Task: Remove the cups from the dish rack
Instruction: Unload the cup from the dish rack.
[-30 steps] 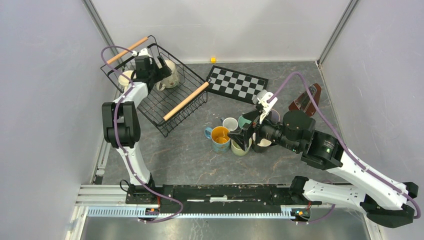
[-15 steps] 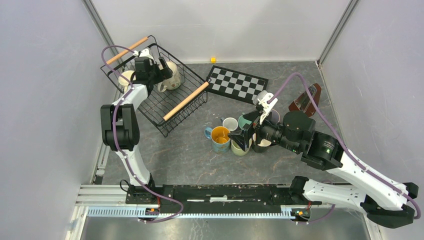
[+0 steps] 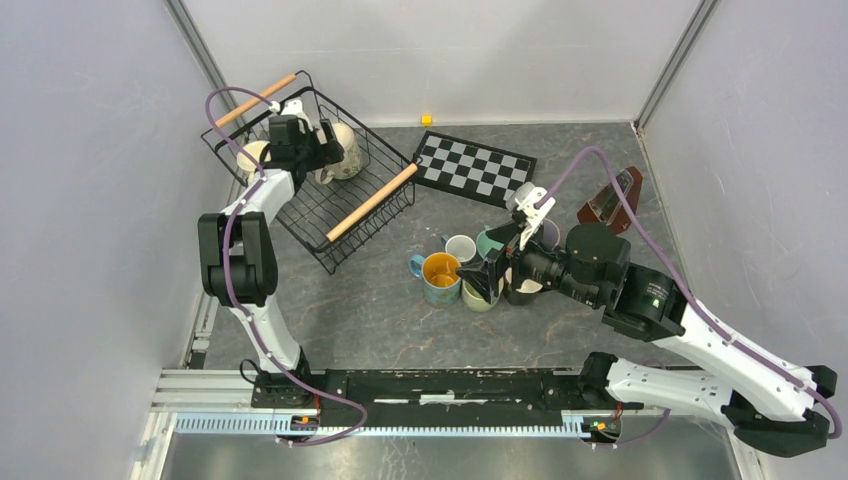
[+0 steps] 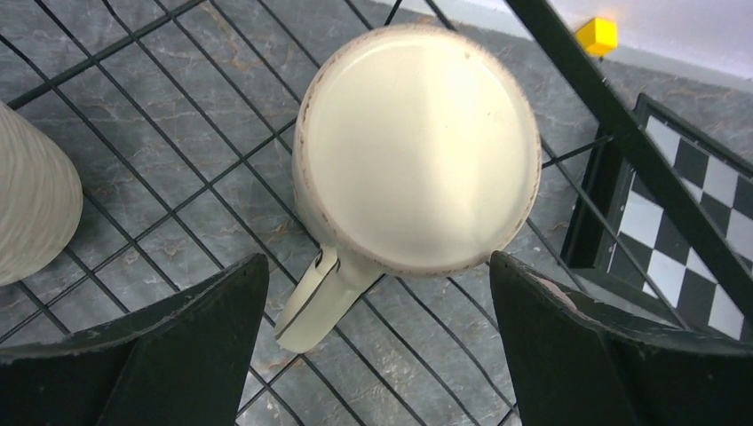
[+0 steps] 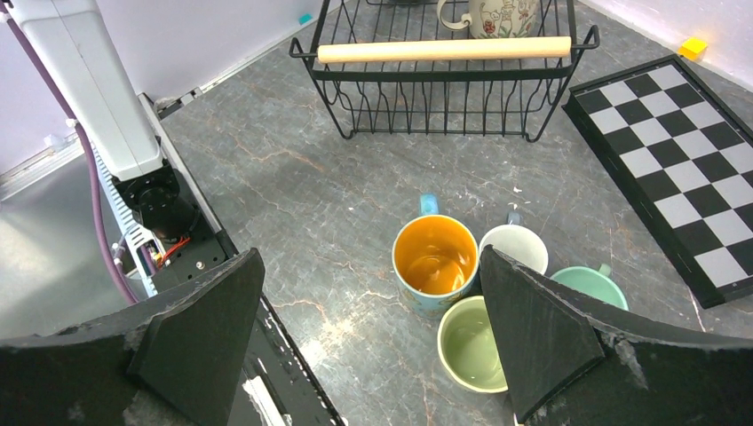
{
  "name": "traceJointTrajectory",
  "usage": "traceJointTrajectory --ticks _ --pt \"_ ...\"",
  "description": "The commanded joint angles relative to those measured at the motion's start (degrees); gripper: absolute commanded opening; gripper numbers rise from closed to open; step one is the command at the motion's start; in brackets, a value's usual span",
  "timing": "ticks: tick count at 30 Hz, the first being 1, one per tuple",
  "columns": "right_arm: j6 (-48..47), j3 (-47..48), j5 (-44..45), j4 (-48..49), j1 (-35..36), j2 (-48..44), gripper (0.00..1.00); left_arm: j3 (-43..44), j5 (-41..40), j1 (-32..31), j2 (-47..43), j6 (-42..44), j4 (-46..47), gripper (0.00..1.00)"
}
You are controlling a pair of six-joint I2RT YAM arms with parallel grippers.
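Note:
The left gripper takes the upturned cream mug by its handle (image 3: 325, 176) (image 4: 317, 303) next, which leaves its body free for my right gripper.
The black wire dish rack (image 3: 300, 205) stands at the back left with two wooden handles. In it an upturned cream mug (image 3: 344, 152) sits next to a ribbed beige cup (image 3: 249, 156). My left gripper (image 3: 322, 150) is open inside the rack. In the left wrist view (image 4: 377, 355) its fingers flank the cream mug (image 4: 417, 142), whose handle (image 4: 315, 297) points toward the gap. My right gripper (image 3: 485, 280) is open and empty above the cups on the table: blue with yellow inside (image 5: 435, 262), white (image 5: 513, 248), teal (image 5: 588, 286) and light green (image 5: 471, 346).
A checkered board (image 3: 475, 167) lies right of the rack, with a small yellow cube (image 3: 426, 120) behind it. A brown metronome (image 3: 610, 195) stands at the right. A black cup (image 3: 520, 287) sits under my right arm. The rack (image 5: 444, 80) also shows in the right wrist view.
My left gripper has shifted slightly within the rack, closer over the cream mug. The right arm and the cups on the table have not moved.

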Motion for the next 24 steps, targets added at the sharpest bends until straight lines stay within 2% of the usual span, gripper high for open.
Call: traceJointTrajectory --ticks 1,5,7,16,18,24 --pt "-0.1 -0.6 -0.5 1.8 -0.1 -1.2 0.98 0.0 0.1 -0.2 -1.3 6.6 -2.8 0.99" --pt "-0.1 -0.7 -0.8 1.5 -0.1 -1.4 0.98 1.9 0.0 -0.2 0.6 7.4 -4.8 0.95" --pt "-0.1 -0.6 -0.7 1.2 -0.1 -1.7 0.98 3.2 -0.4 -2.2 1.9 8.0 -6.1 0.93" --pt "0.1 -1.4 -0.6 1.6 -0.1 -1.8 0.98 5.9 -2.6 -4.9 5.0 6.9 -8.8 0.76" --pt "0.1 -1.7 -1.0 2.0 -0.1 -1.7 0.98 5.3 -4.1 -5.6 4.7 5.9 -8.5 0.71" --pt "0.2 -2.0 -1.5 2.4 -0.1 -1.5 0.98 6.4 -9.9 -6.8 5.9 1.9 -9.9 0.67"
